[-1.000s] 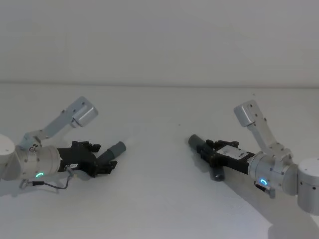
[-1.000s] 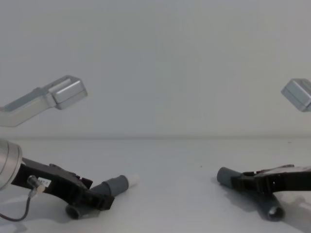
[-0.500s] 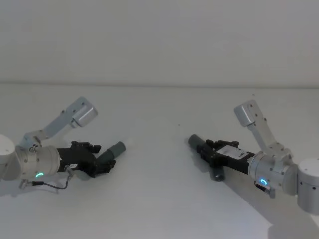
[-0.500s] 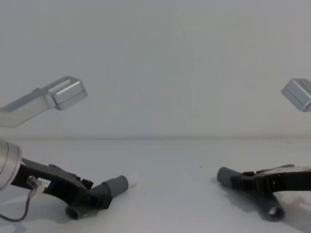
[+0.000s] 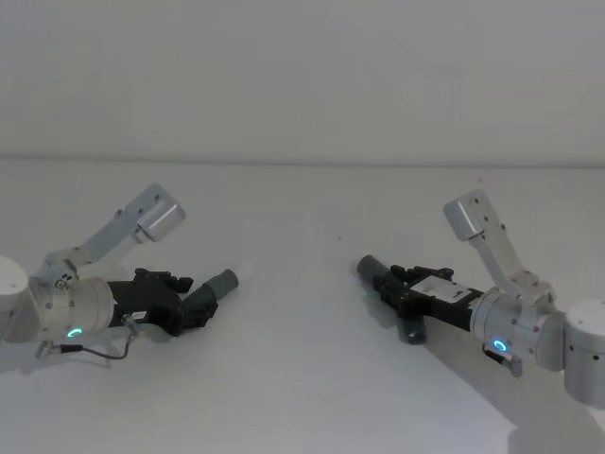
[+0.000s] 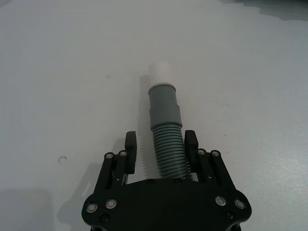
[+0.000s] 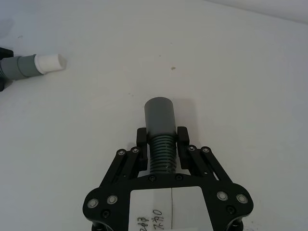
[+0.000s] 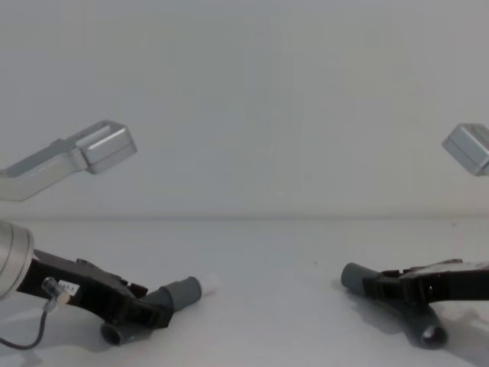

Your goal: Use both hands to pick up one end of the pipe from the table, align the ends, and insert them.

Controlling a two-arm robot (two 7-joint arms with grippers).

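My left gripper needs to grab the pipe piece by its corrugated part (image 6: 170, 150) next, so that the pipe piece's white plug tip (image 6: 160, 73) stays free for inserting.
Two dark grey corrugated pipe pieces lie on the white table (image 5: 302, 378). The left piece (image 6: 166, 110) ends in a grey collar with a white plug tip (image 6: 160, 74) that points towards the middle of the table. My left gripper (image 6: 160, 139) is low on the table and straddles its ribbed part, open, with a gap beside one finger. The right piece (image 7: 160, 115) has a plain open collar (image 5: 367, 268). My right gripper (image 7: 161, 134) is shut on its ribs just behind that collar. The two ends (image 8: 208, 284) (image 8: 353, 275) face each other, far apart.
The pale wall meets the table along a far edge (image 5: 302, 163). Both silver-white forearms (image 5: 66, 307) (image 5: 525, 326) lie low at the table's sides. A black cable (image 5: 95, 350) loops beside the left wrist. Bare white surface separates the two pieces.
My left gripper has stayed in place and begun to close around the left piece. The right gripper and its piece have barely moved.
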